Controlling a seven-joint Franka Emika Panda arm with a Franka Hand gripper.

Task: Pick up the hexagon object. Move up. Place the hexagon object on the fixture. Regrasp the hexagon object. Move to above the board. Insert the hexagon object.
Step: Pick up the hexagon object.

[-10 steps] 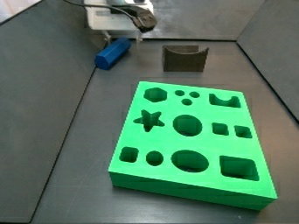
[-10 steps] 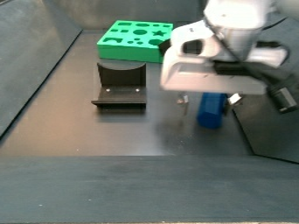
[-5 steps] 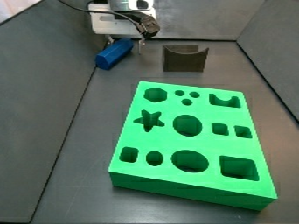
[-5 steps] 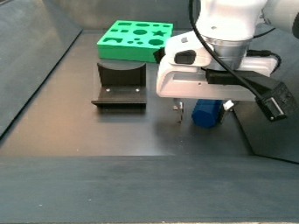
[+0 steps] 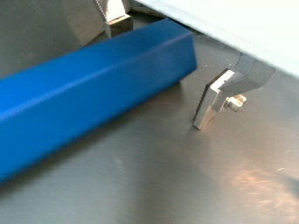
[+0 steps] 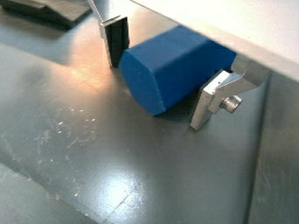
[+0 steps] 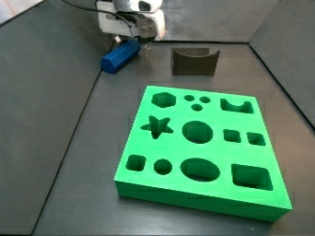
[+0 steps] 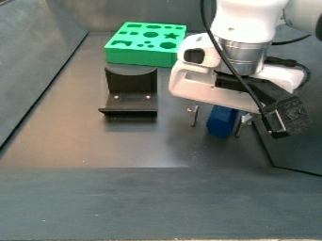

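Note:
My gripper takes hold of the hexagon object by its flat sides near one end (image 7: 125, 50) next, to place it on the fixture (image 7: 193, 62).
The hexagon object (image 7: 117, 58) is a bright-blue bar lying on the dark floor at the back left, and it also shows in a side view (image 8: 224, 121). My gripper (image 7: 123, 42) is low over it, open, with one finger on each side of the bar. In both wrist views the bar (image 5: 93, 83) (image 6: 170, 70) lies between the silver fingers (image 5: 215, 98) (image 6: 114, 42), with a small gap at the pads. The fixture (image 7: 193, 62) stands to the right of the bar, dark with a curved notch. The green board (image 7: 204, 147) lies nearer the front.
Dark walls close off the floor at the back and sides. In a side view the fixture (image 8: 130, 92) sits between the gripper (image 8: 220, 120) and the board (image 8: 146, 42). A black cable (image 8: 270, 99) hangs by the gripper body.
The gripper has come down over the blue bar, so the fingers now straddle it. The bar, fixture and board have not moved.

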